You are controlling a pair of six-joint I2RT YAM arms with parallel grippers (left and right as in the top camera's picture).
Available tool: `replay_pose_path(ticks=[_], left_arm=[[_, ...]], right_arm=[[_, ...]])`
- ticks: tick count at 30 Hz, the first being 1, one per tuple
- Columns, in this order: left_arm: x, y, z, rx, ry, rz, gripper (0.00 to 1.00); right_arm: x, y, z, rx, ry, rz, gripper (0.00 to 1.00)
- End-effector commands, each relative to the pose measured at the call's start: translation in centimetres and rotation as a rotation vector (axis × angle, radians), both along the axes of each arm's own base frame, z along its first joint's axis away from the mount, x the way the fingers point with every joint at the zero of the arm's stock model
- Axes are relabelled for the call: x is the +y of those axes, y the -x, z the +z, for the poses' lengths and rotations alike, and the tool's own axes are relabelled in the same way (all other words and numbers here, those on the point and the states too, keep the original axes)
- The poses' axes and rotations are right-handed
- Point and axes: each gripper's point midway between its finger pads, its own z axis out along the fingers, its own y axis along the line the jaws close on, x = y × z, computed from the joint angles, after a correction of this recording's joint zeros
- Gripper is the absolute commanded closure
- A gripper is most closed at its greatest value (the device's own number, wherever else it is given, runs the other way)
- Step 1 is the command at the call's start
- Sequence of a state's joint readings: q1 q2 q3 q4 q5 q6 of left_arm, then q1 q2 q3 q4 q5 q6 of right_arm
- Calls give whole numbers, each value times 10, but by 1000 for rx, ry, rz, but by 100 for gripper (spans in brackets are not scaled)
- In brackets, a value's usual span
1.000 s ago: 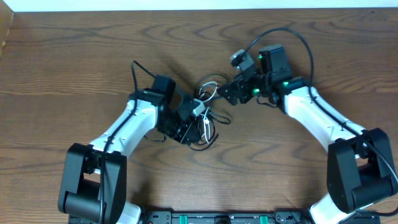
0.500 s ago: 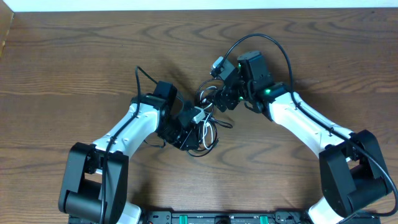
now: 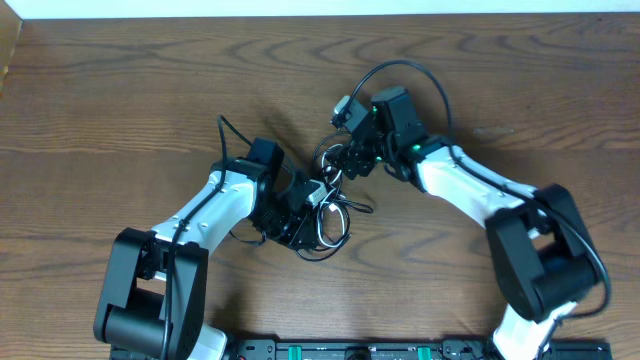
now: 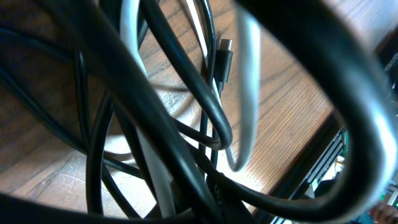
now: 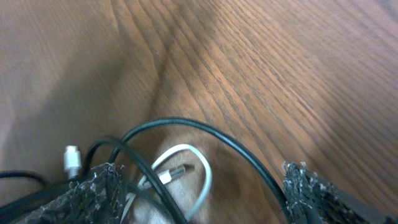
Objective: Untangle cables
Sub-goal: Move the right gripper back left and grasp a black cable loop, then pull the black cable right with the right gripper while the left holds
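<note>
Next, my right gripper takes hold of the black cable's outer loop (image 5: 213,130) to pull it away from the tangle.
The cables (image 3: 331,205) lie in one tangle of black loops and a white cord at the table's middle. My left gripper (image 3: 306,199) is buried in the tangle. Its wrist view is filled with black cables (image 4: 168,118) and the white cable (image 4: 249,93) running into the jaws. A black plug (image 4: 224,55) hangs there, and the fingers are hidden. My right gripper (image 3: 347,160) is at the tangle's upper edge. It is open (image 5: 202,193), its fingers straddling a black cable (image 5: 217,134) and the white cable (image 5: 206,173), with a white plug (image 5: 73,160) to the left.
The brown wooden table (image 3: 120,90) extends all round. A thick black arm wire (image 3: 400,68) arcs over the right wrist. A black base rail (image 3: 360,350) runs along the front edge.
My right arm has swung left and down toward the tangle, its open gripper now over the upper loops. My left gripper has shifted slightly toward the front with the cables.
</note>
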State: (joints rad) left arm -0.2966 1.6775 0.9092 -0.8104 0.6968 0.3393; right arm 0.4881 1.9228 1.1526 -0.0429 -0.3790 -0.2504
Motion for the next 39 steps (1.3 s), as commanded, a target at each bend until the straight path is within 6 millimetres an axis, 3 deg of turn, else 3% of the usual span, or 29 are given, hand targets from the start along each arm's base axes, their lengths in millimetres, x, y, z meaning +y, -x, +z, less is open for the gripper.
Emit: replay_pose_path(ticks=[1, 2, 4, 9, 12, 15, 21, 28, 35, 39], left_arm=[[6, 9, -7, 38, -39, 11, 89], [6, 10, -7, 41, -39, 11, 89], [6, 11, -7, 45, -41, 11, 89], [7, 12, -8, 50, -43, 14, 89], [7, 12, -8, 57, -48, 26, 89], [8, 12, -9, 62, -60, 38, 89], [8, 12, -9, 71, -66, 53, 89], [7, 5, -10, 49, -65, 70, 89], [30, -43, -30, -65, -273, 318, 89], [72, -78, -39, -192, -512, 562, 89]], right_arm=[[6, -3, -14, 1, 3, 19, 18], [6, -4, -18, 0, 3, 19, 20], [7, -6, -25, 2, 4, 17, 36], [-4, -16, -28, 4, 11, -32, 97], [-18, -26, -29, 42, -8, -128, 99], [-47, -41, -32, 103, -27, -283, 99], [-128, -56, -45, 293, -84, -593, 99], [-222, -46, -65, 455, -63, -828, 99], [-280, -21, -78, 581, -36, -972, 99], [-317, -7, -86, 635, 5, -1142, 99]])
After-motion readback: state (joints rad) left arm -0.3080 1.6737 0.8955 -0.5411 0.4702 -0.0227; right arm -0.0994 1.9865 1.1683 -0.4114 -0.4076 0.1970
